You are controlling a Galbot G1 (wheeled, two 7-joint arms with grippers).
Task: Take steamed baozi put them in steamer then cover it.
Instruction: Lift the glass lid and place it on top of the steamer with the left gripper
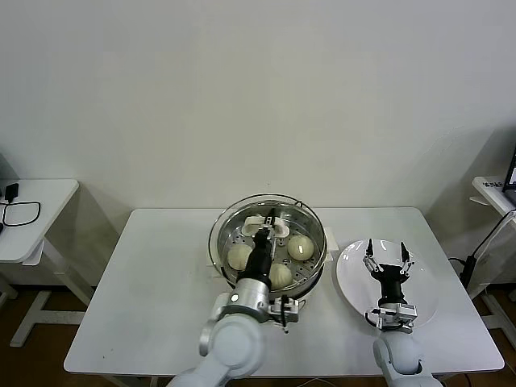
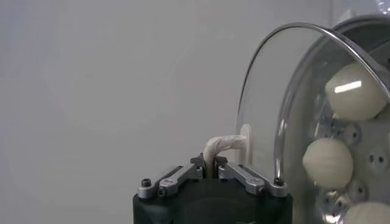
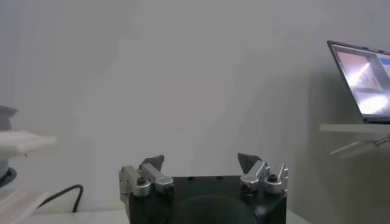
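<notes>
The glass cover's rim hangs tilted above the steamer's rim, so it's too early for my left gripper to let go of the glass cover. I should lower it about 3 cm first, until it sits on the steamer.
The steamer is a shiny steel pot at the middle of the white table. Three cream-white baozi show on its perforated tray: one, one and one; a fourth is hidden. My left gripper is shut on the white handle of the clear glass cover, which is held tilted just over the pot. The left wrist view shows the gripper, the cover's rim and the baozi through the glass. My right gripper is open and empty above the plate; it also shows in the right wrist view.
A bare white plate lies at the table's right. The white table has free room at its left. A side table with a black cable stands far left; a shelf with a laptop stands far right.
</notes>
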